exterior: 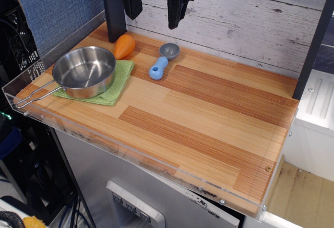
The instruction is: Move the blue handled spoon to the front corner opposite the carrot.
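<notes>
Next, my gripper picks up the spoon by its light-blue handle (158,68) to move it to the front corner of the table opposite the carrot.
The blue handled spoon (162,61) lies on the wood tabletop near the back, its grey bowl toward the wall and its light-blue handle pointing forward. The orange carrot (124,46) lies to its left at the back, next to a dark post. My gripper (154,8) hangs above the back of the table, over the gap between carrot and spoon. Its two black fingers are apart and hold nothing. The front corner (261,181) with a small round mark is at the lower right, far from the spoon.
A steel pan (83,71) with a wire handle sits on a green cloth (112,87) at the left. A clear acrylic rim (130,157) runs along the table's front and sides. Dark posts stand at the back left (114,9) and at the right (313,40).
</notes>
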Motion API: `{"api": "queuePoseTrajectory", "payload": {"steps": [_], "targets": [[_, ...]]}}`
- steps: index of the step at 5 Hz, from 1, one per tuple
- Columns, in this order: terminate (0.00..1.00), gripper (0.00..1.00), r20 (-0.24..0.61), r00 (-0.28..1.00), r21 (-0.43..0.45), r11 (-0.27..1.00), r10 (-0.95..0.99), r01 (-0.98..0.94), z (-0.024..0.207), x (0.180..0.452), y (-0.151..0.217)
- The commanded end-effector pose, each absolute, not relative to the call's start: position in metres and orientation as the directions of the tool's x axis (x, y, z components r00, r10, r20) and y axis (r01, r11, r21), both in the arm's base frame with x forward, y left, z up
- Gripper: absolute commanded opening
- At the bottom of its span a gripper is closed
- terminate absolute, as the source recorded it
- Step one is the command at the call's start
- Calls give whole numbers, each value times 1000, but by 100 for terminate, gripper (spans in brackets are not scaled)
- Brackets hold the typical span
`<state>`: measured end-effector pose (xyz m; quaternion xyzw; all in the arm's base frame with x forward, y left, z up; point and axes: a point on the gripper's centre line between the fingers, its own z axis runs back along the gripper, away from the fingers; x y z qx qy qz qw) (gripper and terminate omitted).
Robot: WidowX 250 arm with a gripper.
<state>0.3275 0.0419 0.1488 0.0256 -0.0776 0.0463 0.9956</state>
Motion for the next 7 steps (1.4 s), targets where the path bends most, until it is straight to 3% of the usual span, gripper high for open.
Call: {"api": "queuePoseTrajectory", "payload": {"steps": [1,3,5,6,7], "targets": [[0,100,157,984,44,994,88,-96,149,328,42],[0,100,153,980,39,991,124,-131,127,344,64],[0,100,109,981,57,984,163,-170,87,383,89],[0,100,57,986,63,986,154,-158,61,394,81],[0,100,47,990,80,988,130,-133,53,399,70]]}}
